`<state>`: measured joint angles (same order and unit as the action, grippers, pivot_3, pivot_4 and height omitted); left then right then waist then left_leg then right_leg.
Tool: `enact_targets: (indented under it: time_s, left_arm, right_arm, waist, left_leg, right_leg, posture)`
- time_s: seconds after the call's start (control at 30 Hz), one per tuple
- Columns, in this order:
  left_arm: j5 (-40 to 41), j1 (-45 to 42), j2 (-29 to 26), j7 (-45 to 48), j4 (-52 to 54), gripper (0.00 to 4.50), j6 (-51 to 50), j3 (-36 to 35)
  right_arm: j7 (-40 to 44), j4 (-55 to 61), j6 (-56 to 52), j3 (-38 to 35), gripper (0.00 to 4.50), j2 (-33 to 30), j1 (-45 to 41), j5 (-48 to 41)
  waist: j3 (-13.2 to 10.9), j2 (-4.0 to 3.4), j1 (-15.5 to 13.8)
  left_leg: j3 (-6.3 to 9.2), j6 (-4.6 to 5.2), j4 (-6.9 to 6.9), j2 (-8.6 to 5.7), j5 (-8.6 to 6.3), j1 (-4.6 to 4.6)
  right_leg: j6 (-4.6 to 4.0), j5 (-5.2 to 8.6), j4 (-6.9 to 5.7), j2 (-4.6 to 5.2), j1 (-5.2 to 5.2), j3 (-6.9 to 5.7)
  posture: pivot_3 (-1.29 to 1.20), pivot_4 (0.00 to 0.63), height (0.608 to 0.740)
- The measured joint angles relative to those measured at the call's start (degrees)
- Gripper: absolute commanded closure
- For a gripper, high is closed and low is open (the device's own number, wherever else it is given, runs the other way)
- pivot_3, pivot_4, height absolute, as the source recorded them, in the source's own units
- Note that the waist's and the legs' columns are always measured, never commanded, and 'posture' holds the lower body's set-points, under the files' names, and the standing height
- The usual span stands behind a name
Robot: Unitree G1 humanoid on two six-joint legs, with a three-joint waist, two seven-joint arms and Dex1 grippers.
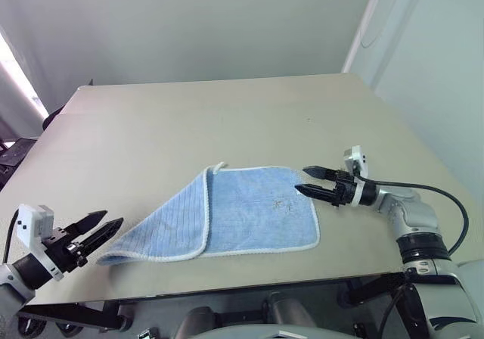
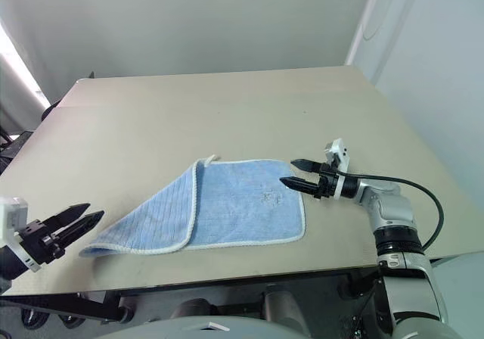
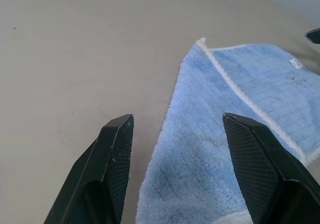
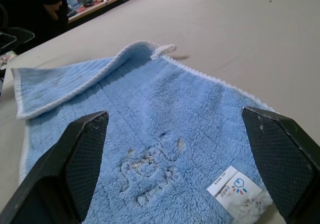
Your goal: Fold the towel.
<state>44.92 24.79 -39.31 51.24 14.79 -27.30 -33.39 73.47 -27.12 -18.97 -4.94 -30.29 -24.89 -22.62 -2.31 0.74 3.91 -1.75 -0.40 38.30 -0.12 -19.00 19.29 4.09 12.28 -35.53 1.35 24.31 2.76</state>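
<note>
The left gripper grabs the towel by its slanted flap's folded corner (image 1: 112,256) next, to fold the towel (image 1: 249,214) over on itself.
The towel (image 1: 249,214) is a light-blue terry cloth with white edging lying flat on the beige table (image 1: 189,127). Its left part is folded over at a slant, so a ribbed flap (image 1: 166,225) lies on top. A white loop tab (image 1: 220,166) pokes out at the far edge. A dark smudge (image 4: 150,169) and a white label (image 4: 235,188) show near the right end. My left gripper (image 1: 100,228) stands open just off the towel's near left corner. Just off the towel's right far corner my right gripper (image 1: 311,181) is open, nothing between its fingers.
The table's front edge (image 1: 227,282) runs close below the towel. A pale wall (image 1: 189,21) stands behind the table. Dark furniture and clutter (image 4: 75,4) sit beyond the table's left side.
</note>
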Motion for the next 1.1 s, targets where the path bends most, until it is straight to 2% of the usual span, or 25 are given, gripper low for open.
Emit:
enact_targets:
  time_s: [0.37, 0.6, 0.8, 1.1]
  left_arm:
    - [-3.37, -6.74, -0.04, 1.57, -1.07, 1.49, 0.1, 6.48]
    - [-5.12, -9.18, 1.41, 2.04, -2.28, 1.49, 0.21, 11.12]
    - [-6.33, -12.28, 3.31, 0.98, -2.23, 1.49, 0.23, 14.72]
    - [-7.19, -11.75, 3.92, 0.09, -0.11, 1.49, 0.23, 16.77]
  right_arm:
    - [-6.41, -0.49, 1.04, -0.05, 0.06, 1.3, -0.97, 0.65]
    - [-14.79, -11.06, 4.83, 4.0, 0.06, 2.05, -7.12, 9.51]
    - [-17.53, -18.78, 4.45, 6.58, 0.06, 3.95, -12.62, 13.48]
    - [-18.12, -27.74, 5.31, 8.3, 0.06, 4.94, -18.41, 17.5]
  waist:
    - [-0.01, -0.02, 0.06]
    - [0.0, -0.01, 0.11]
    - [0.0, -0.01, 0.11]
    - [0.05, 0.07, 0.27]
  left_leg:
    - [-0.01, 0.0, 0.01, 0.0, 0.0, 0.01]
    - [0.02, 0.0, 0.0, 0.03, 0.0, 0.02]
    - [0.01, 0.0, 0.03, 0.03, 0.0, 0.02]
    - [-0.01, 0.0, 0.05, 0.05, 0.0, -0.04]
  right_leg:
    - [0.0, -0.01, -0.01, -0.05, 0.01, 0.03]
    - [-0.02, -0.03, 0.0, -0.18, 0.04, 0.12]
    - [-0.04, -0.06, -0.02, -0.18, 0.03, 0.15]
    - [-0.07, -0.07, -0.02, -0.2, -0.14, 0.19]
  posture:
    - [0.0, 0.0, 0.74]
    - [0.0, 0.0, 0.74]
    - [0.0, 0.0, 0.74]
    - [0.0, 0.0, 0.74]
